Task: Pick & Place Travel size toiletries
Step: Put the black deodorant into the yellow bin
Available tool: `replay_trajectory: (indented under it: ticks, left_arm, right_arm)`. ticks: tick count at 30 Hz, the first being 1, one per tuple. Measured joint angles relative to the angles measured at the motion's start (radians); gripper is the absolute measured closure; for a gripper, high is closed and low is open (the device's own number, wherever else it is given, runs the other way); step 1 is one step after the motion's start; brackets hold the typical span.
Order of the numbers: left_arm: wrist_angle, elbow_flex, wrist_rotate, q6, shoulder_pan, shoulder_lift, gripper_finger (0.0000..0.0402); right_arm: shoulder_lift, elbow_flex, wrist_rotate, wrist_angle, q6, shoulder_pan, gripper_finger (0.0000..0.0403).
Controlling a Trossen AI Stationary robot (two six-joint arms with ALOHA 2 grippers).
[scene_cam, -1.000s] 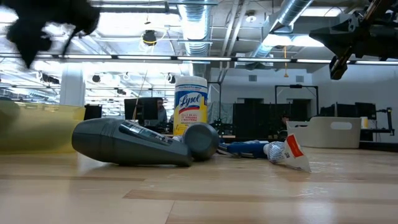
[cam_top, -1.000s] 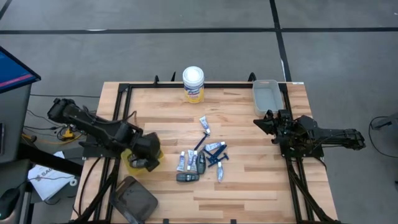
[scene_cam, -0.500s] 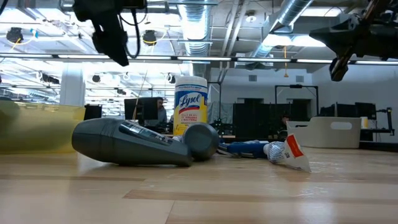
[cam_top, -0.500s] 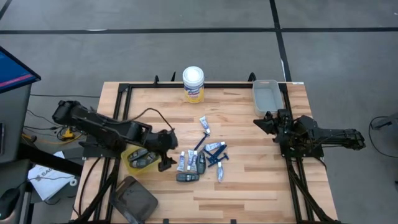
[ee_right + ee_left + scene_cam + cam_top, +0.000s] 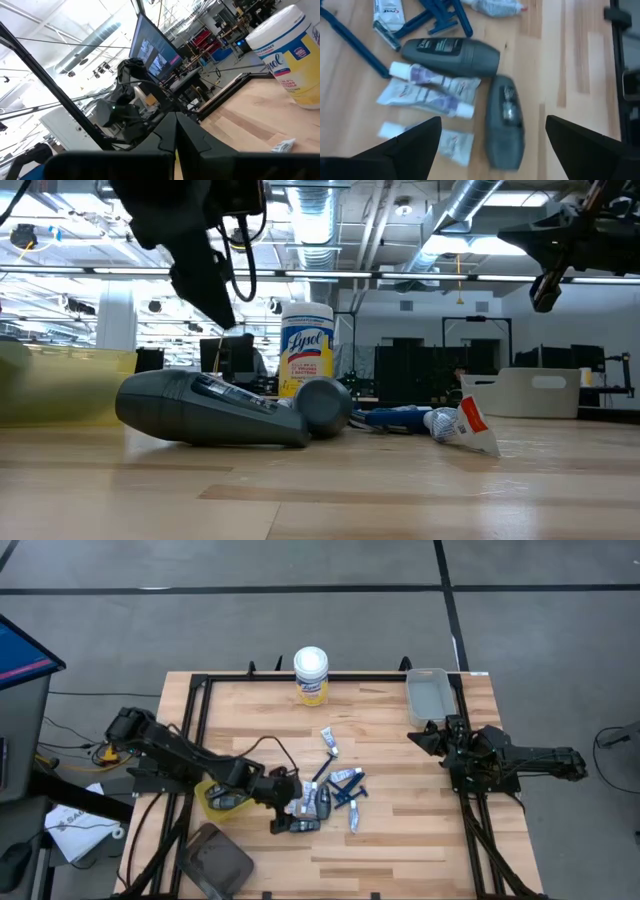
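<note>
My left gripper is to grab the grey stick by its cap end (image 5: 505, 151) next, and then place the stick in the yellow bin.
The travel size toiletries (image 5: 322, 798) lie in a loose heap on the wooden table: white tubes (image 5: 427, 92), two dark grey sticks (image 5: 504, 120) (image 5: 451, 50) and blue razors (image 5: 351, 44). My left gripper (image 5: 284, 808) hangs open above the heap's left near part, tilted downward, touching nothing. In the left wrist view its fingers (image 5: 407, 145) stand wide on either side of a grey stick and the tubes. The low view shows the left gripper (image 5: 205, 275) above the grey stick (image 5: 210, 410). My right gripper (image 5: 428, 737) waits shut at the table's right side.
A yellow bin (image 5: 210, 802) with something dark in it stands just left of the heap. The white canister with a yellow label (image 5: 311, 675) stands at the far edge, and a clear bin (image 5: 428, 695) at the far right. A dark lid-like object (image 5: 215, 858) lies off the near left corner.
My left gripper has gone from above the yellow bin toward the table's right, over the heap of toiletries, sinking and rolling about its own axis on the way. The toiletries have not moved.
</note>
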Motion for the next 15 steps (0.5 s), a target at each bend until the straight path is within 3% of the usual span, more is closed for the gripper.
replay_trajectory:
  ticks: [4,10,15]
  left_arm:
    - [0.071,0.000,-0.065,-0.087,-0.049,0.053,0.0046]
    - [0.082,0.012,-0.081,-0.119,-0.098,0.130,0.0046]
    - [0.081,0.034,-0.202,-0.122,-0.112,0.192,0.0059]
  right_arm:
    - [0.000,0.000,-0.001,0.000,0.000,-0.002,0.0403]
    - [0.000,0.000,-0.001,0.000,0.000,-0.001,0.0403]
    - [0.000,0.000,-0.002,-0.022,0.000,-0.001,0.0403]
